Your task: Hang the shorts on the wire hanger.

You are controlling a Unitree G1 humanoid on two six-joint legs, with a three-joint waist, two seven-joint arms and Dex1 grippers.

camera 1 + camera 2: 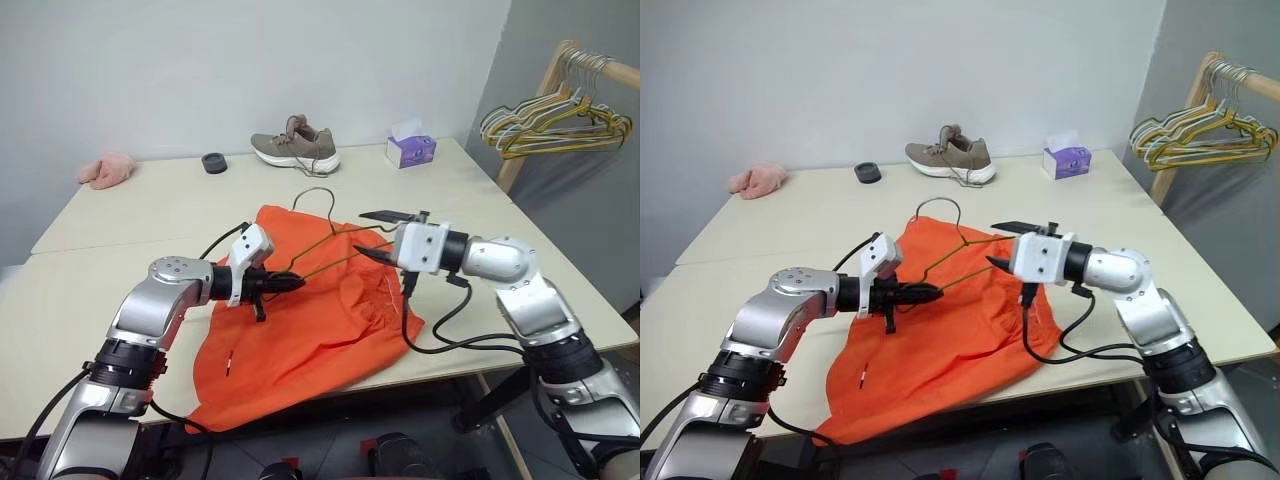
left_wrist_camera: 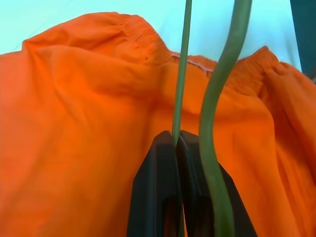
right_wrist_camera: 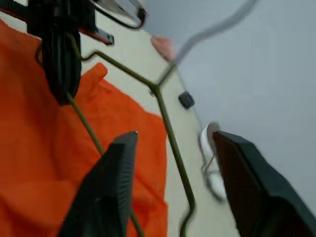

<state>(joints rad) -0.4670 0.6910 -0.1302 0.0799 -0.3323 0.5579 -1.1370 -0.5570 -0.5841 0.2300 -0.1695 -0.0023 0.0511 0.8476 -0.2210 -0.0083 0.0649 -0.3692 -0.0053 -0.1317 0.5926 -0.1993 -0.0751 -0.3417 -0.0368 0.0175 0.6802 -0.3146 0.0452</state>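
My right gripper grabs the wire hanger by its bent corner [image 1: 390, 228] next, to work the hanger into the shorts' waistband [image 1: 385, 295].
The orange shorts [image 1: 300, 335] lie spread on the table, one leg hanging over the front edge. Above them the wire hanger [image 1: 330, 243] is held up, its hook [image 1: 318, 195] pointing toward the back of the table. My left gripper [image 1: 290, 285] is shut on the hanger's left end; the left wrist view shows the fingertips [image 2: 168, 148] pinching the thin wire [image 2: 181, 74]. My right gripper [image 1: 378, 236] stands open at the hanger's right end. In the right wrist view the wire [image 3: 168, 128] runs between its spread fingers [image 3: 108, 187].
At the back of the table [image 1: 150, 215] are a brown shoe [image 1: 295, 148], a purple tissue box [image 1: 411, 150], a black ring [image 1: 213, 162] and a pink fluffy cloth [image 1: 105, 170]. A wooden rack with a bunch of hangers [image 1: 555, 115] stands at the right.
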